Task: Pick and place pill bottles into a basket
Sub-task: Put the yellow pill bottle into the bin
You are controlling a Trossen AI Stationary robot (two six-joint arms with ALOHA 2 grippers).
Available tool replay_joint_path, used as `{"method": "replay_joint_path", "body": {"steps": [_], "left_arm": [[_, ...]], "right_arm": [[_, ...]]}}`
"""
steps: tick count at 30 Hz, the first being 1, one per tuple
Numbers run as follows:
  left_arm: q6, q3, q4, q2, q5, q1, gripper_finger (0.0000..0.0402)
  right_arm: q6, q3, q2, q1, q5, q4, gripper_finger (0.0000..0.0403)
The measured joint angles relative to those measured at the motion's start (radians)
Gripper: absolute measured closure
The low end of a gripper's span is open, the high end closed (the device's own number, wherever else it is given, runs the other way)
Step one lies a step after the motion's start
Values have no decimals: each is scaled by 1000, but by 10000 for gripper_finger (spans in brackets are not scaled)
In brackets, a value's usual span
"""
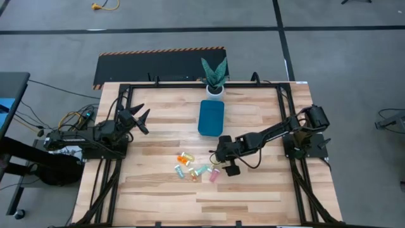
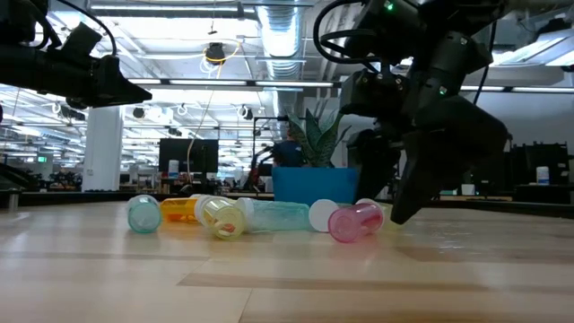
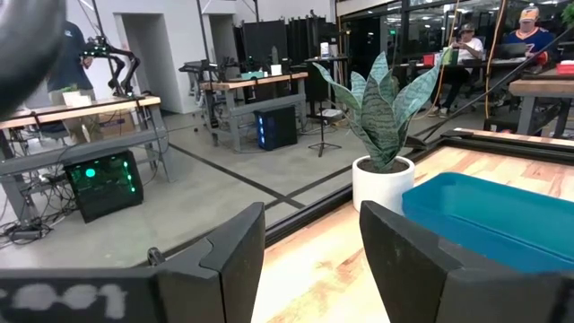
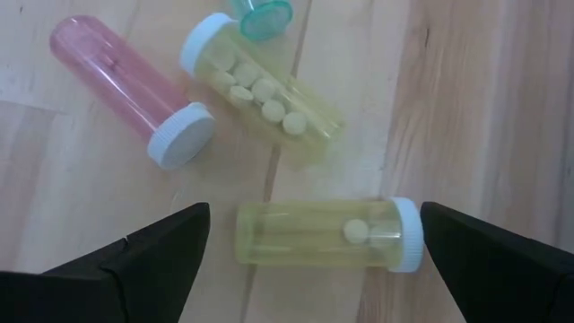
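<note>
The fingers of my right gripper are beside the pale yellow bottle (image 4: pixel 314 234), one of them at its white cap (image 4: pixel 409 235), so it is time for my right gripper to close on the bottle.
Several pill bottles lie on their sides in a loose group on the wooden table (image 1: pixel 253 196), among them a pink one (image 4: pixel 130 85), a yellow one holding pills (image 4: pixel 265 90) and a pale yellow one (image 4: pixel 327 235). My right gripper (image 4: pixel 314 220) is open, low over the table and pointing down. Its fingers stand on either side of the pale yellow bottle without touching it. In the high view my right gripper (image 1: pixel 223 162) is at the right end of the bottle group (image 1: pixel 196 170). The teal basket (image 1: pixel 211 118) sits farther back. My left gripper (image 1: pixel 140 119) is open and empty, raised at the table's left.
A white pot with a green plant (image 1: pixel 214 79) stands just behind the basket at the table's far edge. A black frame (image 1: pixel 190 85) runs around the table top. In the low view the bottles (image 2: pixel 224 218) lie in a row before the basket (image 2: pixel 314 186).
</note>
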Motion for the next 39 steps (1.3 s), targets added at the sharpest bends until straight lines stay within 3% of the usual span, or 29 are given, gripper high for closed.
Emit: {"method": "replay_joint_path", "body": {"steps": [18,32,39], "left_arm": [[0,0,0,0,-1,0,226],[0,0,0,0,-1,0,226],[0,0,0,0,-1,0,226]], "right_arm": [[0,0,0,0,0,-8,94],[-19,23,0,0,1,-35,97],[-29,102,0,-18,10,-151,97]]}}
